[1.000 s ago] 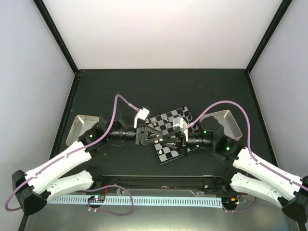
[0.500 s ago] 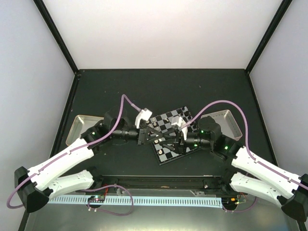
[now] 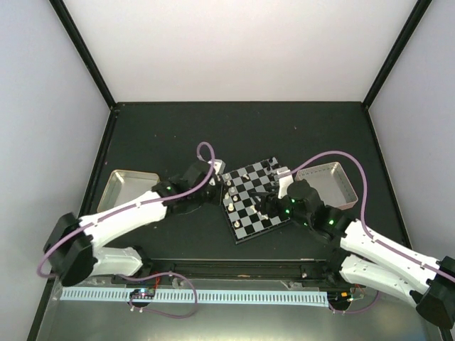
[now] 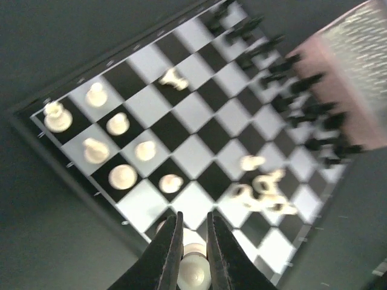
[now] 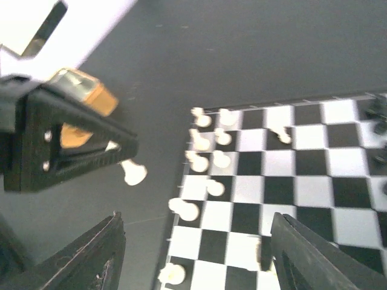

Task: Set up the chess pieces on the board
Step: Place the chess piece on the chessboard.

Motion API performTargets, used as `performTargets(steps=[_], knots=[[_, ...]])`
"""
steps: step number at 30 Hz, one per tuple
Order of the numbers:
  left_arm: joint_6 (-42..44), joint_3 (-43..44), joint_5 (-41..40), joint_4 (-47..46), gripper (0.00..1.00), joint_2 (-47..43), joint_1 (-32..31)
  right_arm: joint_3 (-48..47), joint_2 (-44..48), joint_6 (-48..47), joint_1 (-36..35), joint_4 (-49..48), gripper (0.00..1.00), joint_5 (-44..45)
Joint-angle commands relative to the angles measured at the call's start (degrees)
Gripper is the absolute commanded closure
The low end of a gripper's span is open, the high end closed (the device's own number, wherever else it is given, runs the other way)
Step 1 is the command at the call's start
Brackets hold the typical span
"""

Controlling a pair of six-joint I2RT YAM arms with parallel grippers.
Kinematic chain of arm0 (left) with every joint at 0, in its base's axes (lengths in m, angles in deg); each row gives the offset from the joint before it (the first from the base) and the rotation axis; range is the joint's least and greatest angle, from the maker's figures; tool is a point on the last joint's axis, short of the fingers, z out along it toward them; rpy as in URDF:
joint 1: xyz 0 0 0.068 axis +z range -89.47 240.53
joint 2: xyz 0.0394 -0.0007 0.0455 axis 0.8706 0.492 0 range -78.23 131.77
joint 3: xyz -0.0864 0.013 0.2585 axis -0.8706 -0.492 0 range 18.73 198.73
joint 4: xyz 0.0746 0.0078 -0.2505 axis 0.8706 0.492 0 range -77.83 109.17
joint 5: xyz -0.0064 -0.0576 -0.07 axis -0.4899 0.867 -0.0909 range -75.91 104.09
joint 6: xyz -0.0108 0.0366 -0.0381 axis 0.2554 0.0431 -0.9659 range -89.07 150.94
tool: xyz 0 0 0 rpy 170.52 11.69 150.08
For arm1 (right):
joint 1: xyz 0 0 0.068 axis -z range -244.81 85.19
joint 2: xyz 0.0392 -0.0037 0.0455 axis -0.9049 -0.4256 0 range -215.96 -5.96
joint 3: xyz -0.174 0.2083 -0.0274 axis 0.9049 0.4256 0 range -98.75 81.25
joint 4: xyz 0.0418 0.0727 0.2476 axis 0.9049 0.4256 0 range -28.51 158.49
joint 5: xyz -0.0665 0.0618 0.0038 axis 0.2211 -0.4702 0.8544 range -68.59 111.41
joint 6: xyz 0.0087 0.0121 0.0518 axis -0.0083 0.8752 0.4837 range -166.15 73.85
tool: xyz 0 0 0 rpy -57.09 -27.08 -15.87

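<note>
The white piece point(image 4: 195, 270) hangs high beside the board's rim and would drop short if I opened now, so my left gripper should lower the piece about 8 cm and move it about 3 cm outward first, then let go.
The board point(image 3: 250, 206) lies tilted at the table's middle. Cream-white chess pieces point(image 4: 115, 151) stand along its left side, black ones point(image 4: 290, 90) along the right side, and a few white ones point(image 4: 263, 192) lie heaped on the squares. My left gripper point(image 3: 217, 189) hovers at the board's left edge, shut on a white piece point(image 4: 195, 270). That held piece point(image 5: 133, 173) also shows in the right wrist view, hanging beside the board's rim. My right gripper point(image 5: 195, 216) is open over the board point(image 5: 284, 181), nothing between its fingers point(image 5: 91, 254).
A metal tray point(image 3: 122, 187) sits left of the board and another point(image 3: 334, 177) to its right, partly under the right arm. A slotted rail point(image 3: 199, 295) runs along the near edge.
The two grippers met over the board's middle. The right one has opened and drawn back right, while the left has shut on the white piece and carried it to the board's left edge.
</note>
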Motion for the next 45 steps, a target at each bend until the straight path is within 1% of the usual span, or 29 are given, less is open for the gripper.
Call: performTargets(steps=[1, 4, 7, 11, 16, 22, 28, 39, 45], knots=[[0.08, -1.07, -12.80, -4.58, 0.98, 8.09, -1.21, 0.63, -1.16, 9.12, 0.51, 4.22, 0.33, 14.37], [-0.48, -0.90, -14.00, -7.21, 0.98, 13.12, -1.34, 1.18, -1.85, 10.04, 0.56, 3.97, 0.33, 13.83], [-0.88, -1.07, -14.55, -10.05, 0.98, 16.14, -1.51, 1.40, -2.11, 10.20, 0.69, 3.67, 0.33, 13.40], [-1.14, -0.57, -14.69, -11.32, 0.98, 19.35, -1.57, 1.47, -2.52, 10.09, 0.80, 3.65, 0.33, 13.39], [-1.59, -1.23, -14.30, -13.22, 0.98, 21.20, -1.67, 1.40, -3.05, 10.04, 0.82, 3.74, 0.33, 13.23], [-1.33, -0.78, -13.26, -13.58, 0.95, 22.17, -1.75, 1.41, -3.67, 9.99, 0.88, 3.69, 0.33, 13.12], [-1.64, -1.00, -13.19, -12.02, 0.87, 22.18, -1.78, 1.32, -3.62, 9.96, 0.97, 3.91, 0.33, 13.22], [-1.77, -1.69, -11.97, -10.17, 0.73, 19.00, -1.88, 1.12, -3.98, 10.20, 0.93, 3.96, 0.33, 13.04], [-2.33, -0.36, -13.58, -7.57, 0.66, 16.64, -1.82, 0.23, -3.80, 10.73, 0.94, 5.08, 0.33, 13.27]])
